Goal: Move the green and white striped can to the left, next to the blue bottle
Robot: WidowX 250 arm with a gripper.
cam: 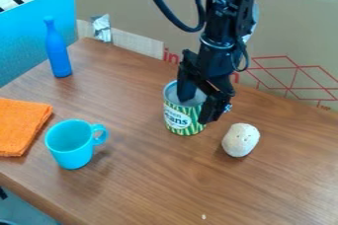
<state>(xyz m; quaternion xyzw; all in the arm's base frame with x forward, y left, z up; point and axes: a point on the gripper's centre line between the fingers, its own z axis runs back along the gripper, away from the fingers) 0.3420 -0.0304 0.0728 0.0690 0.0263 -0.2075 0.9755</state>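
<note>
I will next grab the striped can (178, 120) by its open rim to move it across the table toward the blue bottle.
The black gripper (196, 110) hangs at the right side of a green-and-white striped can (178, 120), its fingers spread apart. One finger (186, 89) reaches down into the can's open top, while the other is outside, beside the right wall. The can's right rim lies between them; whether either finger touches it I cannot tell. Upright on the brown table (151, 179), the can is partly hidden by the gripper. A whitish, egg-like lump (241, 140) lies to the right of the can, apart from it.
A turquoise cup (70, 145) stands at the left front, its handle to the right. Beside it an orange cloth (21, 126) lies at the left edge. A blue bottle (57, 51) stands at the back left. Cardboard walls (290, 36) rise behind the table.
</note>
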